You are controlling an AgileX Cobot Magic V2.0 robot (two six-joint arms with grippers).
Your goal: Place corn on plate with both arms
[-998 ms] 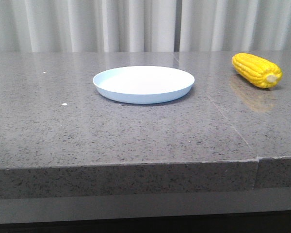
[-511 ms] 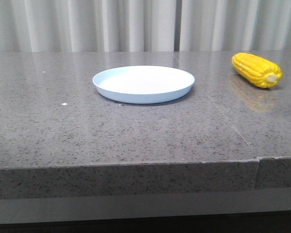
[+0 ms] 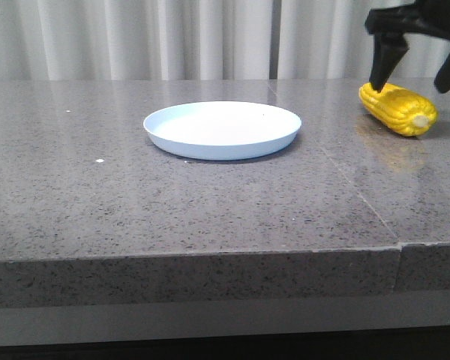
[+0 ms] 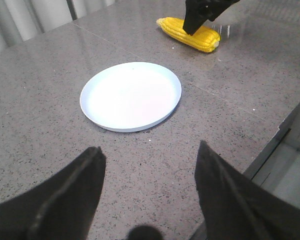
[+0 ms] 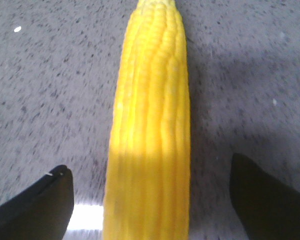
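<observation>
In the front view my right gripper's fingers are still above the sides of the yellow corn, so it is too early to close; lowering comes next.
The yellow corn (image 3: 397,109) lies on the table at the far right, its pale stub end toward me. The pale blue-white plate (image 3: 222,129) sits empty at the table's middle, to the left of the corn. My right gripper (image 3: 415,79) is open just above the corn, one finger on each side, not closed on it. In the right wrist view the corn (image 5: 150,125) runs between the spread fingers of the right gripper (image 5: 150,165). My left gripper (image 4: 150,148) is open and empty, held over the table short of the plate (image 4: 131,96). It is out of the front view.
The grey speckled stone table (image 3: 97,202) has a seam (image 3: 352,187) running from behind the plate to the front edge. The table's edge (image 4: 285,125) shows close by in the left wrist view. A pale curtain (image 3: 135,37) hangs behind the table.
My right gripper has come into the front view from the upper right and now hangs open over the corn. The corn and the plate have not moved.
</observation>
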